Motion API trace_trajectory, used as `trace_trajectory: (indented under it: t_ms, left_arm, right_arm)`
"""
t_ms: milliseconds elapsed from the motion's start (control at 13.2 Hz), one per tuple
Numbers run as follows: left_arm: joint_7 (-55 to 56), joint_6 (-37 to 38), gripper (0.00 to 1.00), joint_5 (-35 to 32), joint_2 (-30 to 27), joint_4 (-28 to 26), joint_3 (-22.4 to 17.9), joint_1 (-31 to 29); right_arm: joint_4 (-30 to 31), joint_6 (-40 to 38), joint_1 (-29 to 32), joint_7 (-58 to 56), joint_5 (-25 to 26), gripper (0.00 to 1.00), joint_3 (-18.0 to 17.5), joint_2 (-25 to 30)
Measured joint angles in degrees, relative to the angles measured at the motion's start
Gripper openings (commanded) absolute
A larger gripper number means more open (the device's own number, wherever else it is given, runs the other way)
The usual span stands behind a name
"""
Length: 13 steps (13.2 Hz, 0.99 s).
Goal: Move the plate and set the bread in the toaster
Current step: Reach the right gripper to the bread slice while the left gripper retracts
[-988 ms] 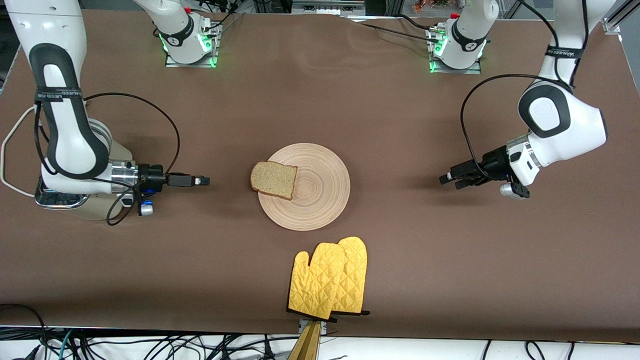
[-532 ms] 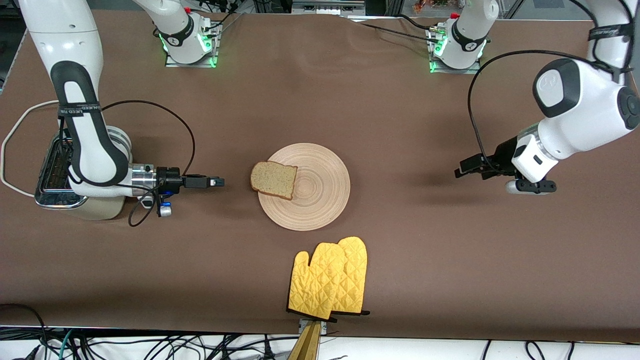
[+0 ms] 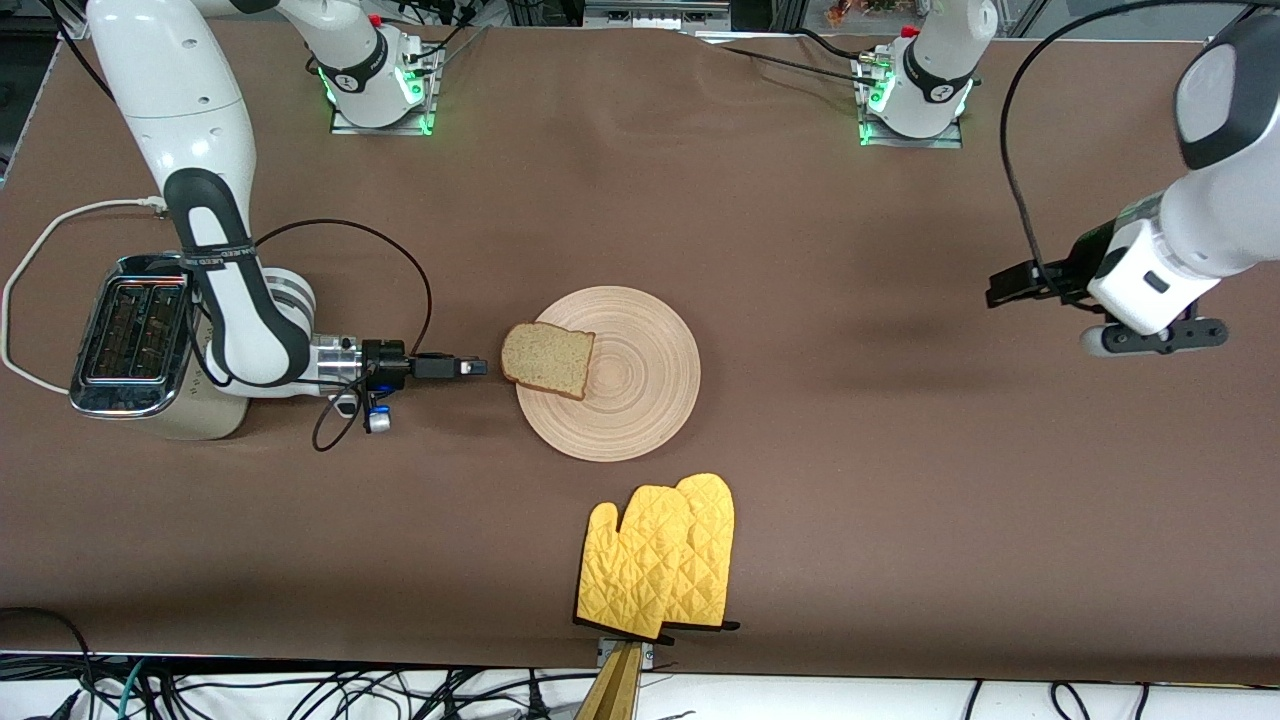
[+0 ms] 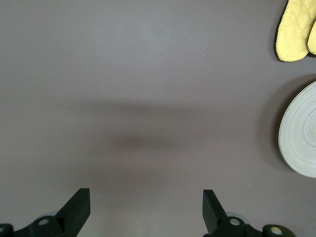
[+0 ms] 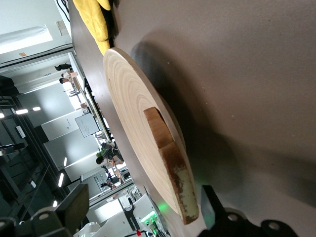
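Observation:
My right gripper's fingers stop short of the bread's crust edge point(image 3: 509, 353) over the plate point(image 3: 640, 400). I need to move my right gripper toward the bread first, then close it on the bread.
The bread point(image 3: 548, 360) lies flat on the pale wooden plate point(image 3: 640, 400), overhanging its rim toward the right arm's end of the table. My right gripper point(image 3: 478, 367) is held low and level, open, its tips just short of the slice. In the right wrist view the bread's crust edge point(image 5: 173, 173) and the plate point(image 5: 126, 108) show just ahead of the open right gripper point(image 5: 143, 207). The toaster point(image 3: 135, 340) stands at the right arm's end, both slots showing. My left gripper point(image 3: 1000, 288) hangs open and holds nothing over bare cloth at the left arm's end; the left wrist view shows it point(image 4: 144, 202) wide open.
A pair of yellow oven gloves point(image 3: 660, 560) lies nearer the front camera than the plate, by the table's front edge. The toaster's white cord point(image 3: 30, 290) loops off toward the table's end. Brown cloth point(image 3: 850, 480) covers the table.
The right gripper has slid from beside the toaster toward the bread, uncovering the toaster. The left arm has drawn back from the plate toward its own end of the table.

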State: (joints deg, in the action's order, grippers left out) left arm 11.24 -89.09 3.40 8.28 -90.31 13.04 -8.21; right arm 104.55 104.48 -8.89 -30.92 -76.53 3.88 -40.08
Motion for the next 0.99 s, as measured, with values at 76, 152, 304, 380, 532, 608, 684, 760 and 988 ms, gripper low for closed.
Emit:
trace_trajectory:
  t_ms: [76,152,304,380,532,608,684,760,988]
  left_arm:
    - [0.1,3.0,1.0,-1.4,-0.1,2.3,0.1,0.0]
    - [0.5,5.2,1.0,-2.1,-0.5,4.1,0.0,0.2]
    - [1.0,7.3,1.0,-2.4,-1.5,5.5,-1.3,1.7]
    - [1.3,7.7,1.0,-2.4,-2.0,5.6,-2.2,2.6]
    - [2.2,8.3,1.0,-2.4,-2.6,5.6,-4.6,5.2]
    - [2.5,8.4,1.0,-2.4,-2.7,5.6,-5.4,6.1]
    - [2.8,8.4,1.0,-2.4,-2.7,5.6,-5.8,6.3]
    - [2.9,8.4,1.0,-2.4,-2.7,5.6,-6.2,6.3]
    - [2.9,8.0,1.0,-2.4,-2.7,5.6,-6.3,6.4]
  right_arm:
    - [0.0,0.1,-0.1,-0.2,-0.1,1.0,0.0,-0.1]
    - [0.0,0.1,-0.2,-0.3,-0.1,1.0,0.0,-0.2]
    - [0.0,0.2,-0.4,-0.9,-0.2,1.0,0.0,-0.5]
    - [0.0,0.4,-0.6,-1.6,-0.5,1.0,0.0,-0.8]
    - [0.0,0.8,-1.3,-2.8,-1.2,1.0,0.0,-1.7]
    - [0.0,0.9,-1.5,-3.7,-1.4,1.0,0.0,-2.0]
    - [0.0,0.9,-1.6,-4.5,-1.6,1.0,0.0,-2.3]
    - [0.0,0.9,-1.7,-4.9,-1.6,1.0,0.0,-2.4]
    - [0.0,0.9,-2.0,-5.1,-1.6,0.86,0.0,-2.4]
